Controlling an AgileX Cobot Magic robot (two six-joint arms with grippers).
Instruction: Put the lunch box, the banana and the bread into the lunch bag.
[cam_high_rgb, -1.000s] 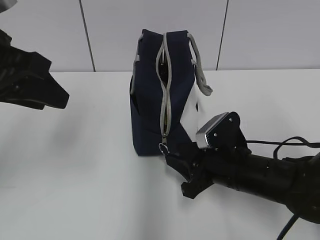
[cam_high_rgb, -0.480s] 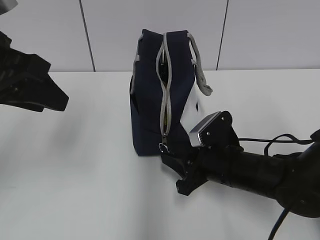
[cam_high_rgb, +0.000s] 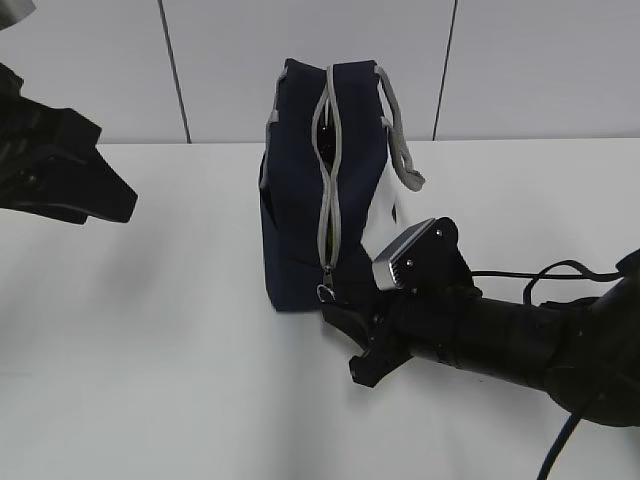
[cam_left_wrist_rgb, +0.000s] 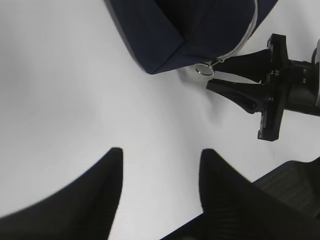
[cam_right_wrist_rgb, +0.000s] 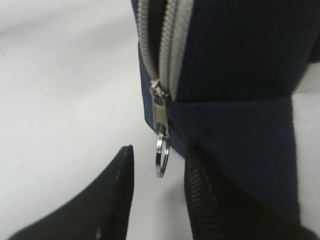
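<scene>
I need to zip the lunch bag closed, so I will next grab the zipper pull by its metal ring (cam_high_rgb: 326, 292) (cam_right_wrist_rgb: 162, 152) with my right gripper.
The navy lunch bag (cam_high_rgb: 300, 220) stands on the white table with its grey zipper facing me, unzipped nearly all the way down. A metal ring on the zipper pull (cam_high_rgb: 326, 293) hangs at the bag's lower end. My right gripper (cam_high_rgb: 340, 318) is open right at that ring (cam_right_wrist_rgb: 161, 160), one finger on each side and neither touching it. The left wrist view shows the same ring (cam_left_wrist_rgb: 203, 69) and right gripper (cam_left_wrist_rgb: 212, 73). My left gripper (cam_left_wrist_rgb: 161, 150) is open over bare table, well left of the bag. The lunch box, banana and bread are out of view.
A grey carry handle (cam_high_rgb: 400, 140) droops over the bag's right side above a white panel (cam_high_rgb: 385, 215). A black cable (cam_high_rgb: 560, 275) trails behind the right arm. A panelled wall (cam_high_rgb: 520, 60) stands behind the table. The left arm (cam_high_rgb: 60, 165) hovers at the far left.
My right gripper has slid left and forward up to the zipper ring, and its jaws have narrowed a little. The bag and the left arm have stayed put.
</scene>
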